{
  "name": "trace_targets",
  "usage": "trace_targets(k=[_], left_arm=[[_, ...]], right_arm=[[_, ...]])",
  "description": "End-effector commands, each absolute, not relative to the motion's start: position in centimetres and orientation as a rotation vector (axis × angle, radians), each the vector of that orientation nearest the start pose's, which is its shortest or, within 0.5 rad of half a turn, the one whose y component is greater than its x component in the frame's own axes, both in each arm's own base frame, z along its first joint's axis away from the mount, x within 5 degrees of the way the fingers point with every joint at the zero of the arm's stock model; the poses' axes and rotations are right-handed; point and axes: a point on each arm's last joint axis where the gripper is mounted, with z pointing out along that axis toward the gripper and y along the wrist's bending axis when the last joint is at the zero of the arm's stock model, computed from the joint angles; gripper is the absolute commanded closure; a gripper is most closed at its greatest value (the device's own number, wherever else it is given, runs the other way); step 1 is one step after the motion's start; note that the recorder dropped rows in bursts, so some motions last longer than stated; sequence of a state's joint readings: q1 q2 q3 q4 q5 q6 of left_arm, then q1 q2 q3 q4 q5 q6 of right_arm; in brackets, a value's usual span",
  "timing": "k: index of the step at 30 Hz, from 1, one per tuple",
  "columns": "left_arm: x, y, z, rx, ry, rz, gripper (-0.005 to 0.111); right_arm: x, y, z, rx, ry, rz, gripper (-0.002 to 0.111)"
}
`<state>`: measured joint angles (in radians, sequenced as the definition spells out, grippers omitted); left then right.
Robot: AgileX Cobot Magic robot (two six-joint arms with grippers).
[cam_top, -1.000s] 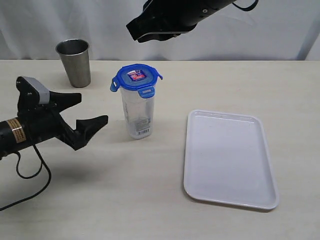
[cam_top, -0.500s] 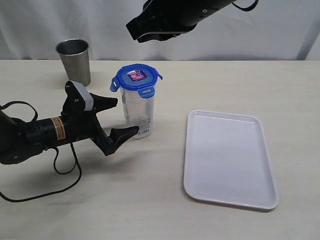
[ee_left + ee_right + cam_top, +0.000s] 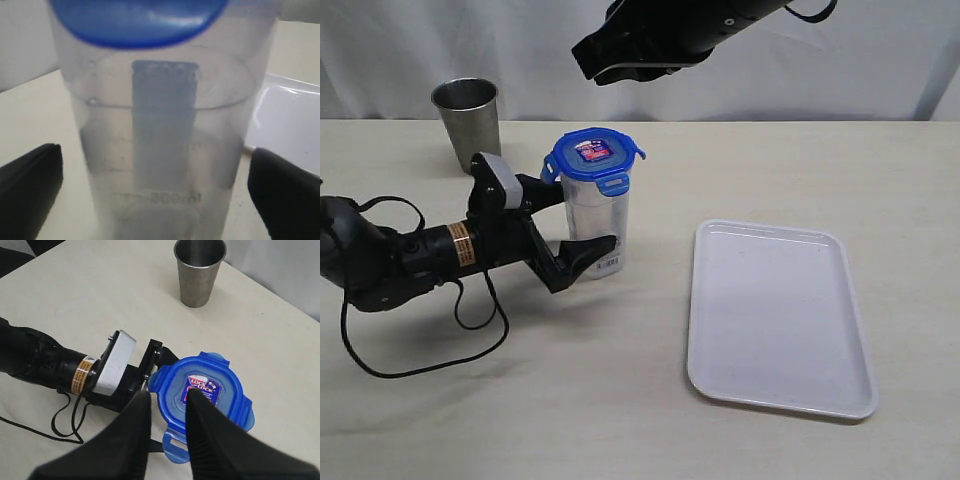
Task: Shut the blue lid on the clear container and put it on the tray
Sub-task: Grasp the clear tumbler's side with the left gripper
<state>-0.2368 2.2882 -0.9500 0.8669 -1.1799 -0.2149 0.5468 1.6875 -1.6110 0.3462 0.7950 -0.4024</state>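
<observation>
My left gripper is to grab the clear container by its body [image 3: 594, 222] next, so that the blue lid [image 3: 593, 155] stays free to close.
The clear container [image 3: 598, 228] stands upright on the table with the blue lid [image 3: 593, 155] resting on top, its flaps sticking outward. My left gripper [image 3: 582, 220] is open and lies low, one finger on each side of the container's body. In the left wrist view the container [image 3: 165, 150] fills the gap between the black fingers [image 3: 30, 185], apart from both. My right gripper [image 3: 595, 60] hovers high above the lid, open and holding nothing; in its wrist view the lid [image 3: 220, 390] shows far below the right gripper [image 3: 169, 397]. The white tray [image 3: 775, 315] lies to the right.
A steel cup [image 3: 470, 125] stands behind and left of the container. The left arm's cable [image 3: 420, 350] loops over the table at the front left. Bare table separates the container from the tray's near rim [image 3: 695, 300].
My left arm has slid right along the table until its open fingers straddle the container. The right arm, the lid and the tray have not moved.
</observation>
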Motion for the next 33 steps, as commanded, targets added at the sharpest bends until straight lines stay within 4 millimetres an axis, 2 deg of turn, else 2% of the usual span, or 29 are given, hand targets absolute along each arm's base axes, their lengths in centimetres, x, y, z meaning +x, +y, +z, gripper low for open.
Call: trace_targets(k=[1,7,11,33], left_arm=[[35.4,-16.6,6.4,0.935,1.505,-0.777,0.007],[36.0,-17.6,6.2,0.969,1.51,-0.753,0.007],[36.2,-17.7,5.7,0.966,1.508,-0.762,0.007],[36.1,-17.8,6.2,0.95,1.459,-0.793,0.007]], right_arm=[[31.7,21.8,36.6,-0.917,2.154,0.478,0.083],[31.6,21.8,36.6,-0.905,2.165,0.485,0.083],[31.6,21.7,36.5,-0.909,2.175,0.487,0.083],[31.5,21.7,36.5,-0.913,2.186,0.489,0.083]])
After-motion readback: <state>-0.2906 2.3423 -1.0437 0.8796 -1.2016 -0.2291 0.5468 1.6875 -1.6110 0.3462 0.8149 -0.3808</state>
